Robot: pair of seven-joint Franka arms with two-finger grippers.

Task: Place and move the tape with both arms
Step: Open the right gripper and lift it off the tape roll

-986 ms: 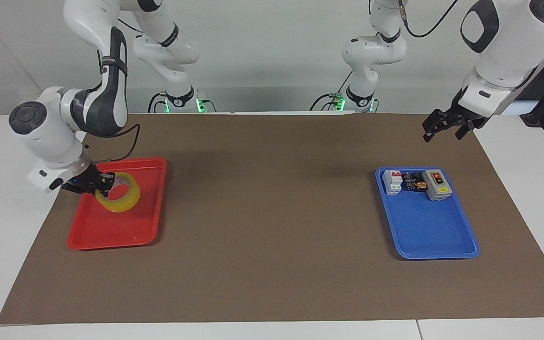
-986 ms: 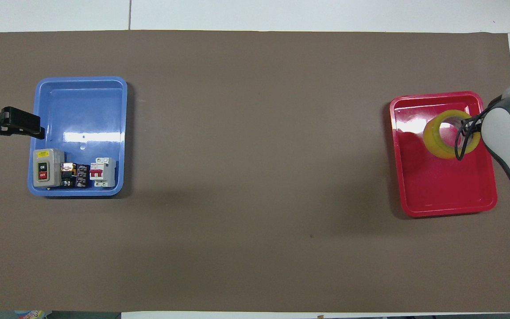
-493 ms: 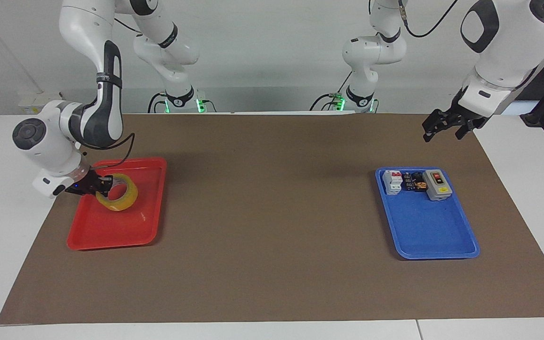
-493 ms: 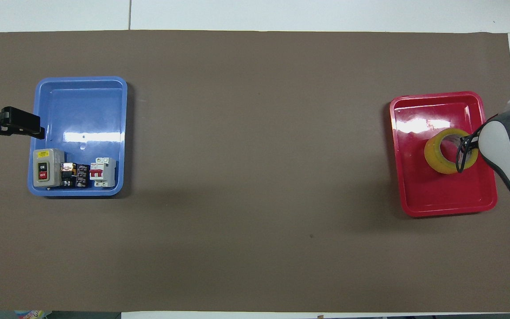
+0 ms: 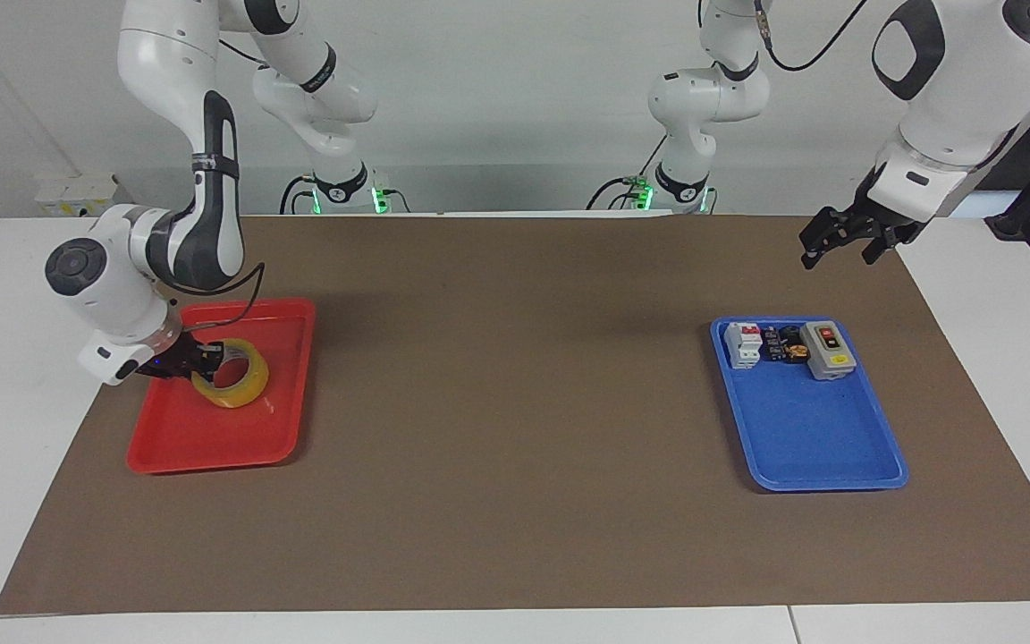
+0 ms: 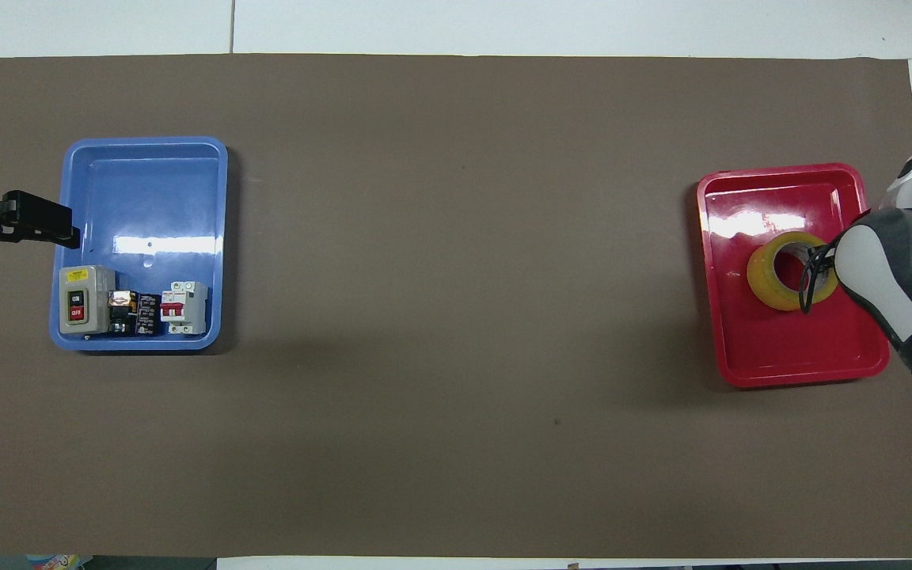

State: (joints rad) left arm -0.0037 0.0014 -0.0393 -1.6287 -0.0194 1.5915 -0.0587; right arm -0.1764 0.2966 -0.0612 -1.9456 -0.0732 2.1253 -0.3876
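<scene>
My right gripper should open now, because the yellow roll's lower edge [image 6: 779, 300] is low inside the red tray's rim [image 6: 712, 285].
The tape [image 5: 242, 389] is a yellow roll, held tilted low inside the red tray [image 5: 211, 447] at the right arm's end of the table. My right gripper [image 5: 204, 362] is shut on the roll's rim on the side toward the table's end. In the overhead view the tape [image 6: 773, 277] shows in the red tray [image 6: 788, 356], and the right arm's forearm hides most of the gripper, but its fingertips show at the roll's rim. My left gripper [image 5: 837, 255] is open and empty, waiting in the air over the mat beside the blue tray [image 5: 819, 447]; it also shows in the overhead view [image 6: 68, 229].
The blue tray [image 6: 147, 174] holds a grey switch box [image 6: 84, 299], a small black part [image 6: 133, 313] and a white breaker [image 6: 185, 307] along its edge nearer to the robots. A brown mat [image 6: 456, 237] covers the table.
My right gripper has lowered the tape into the red tray and carried it a little toward the table's middle and nearer to the robots. The left arm has not moved.
</scene>
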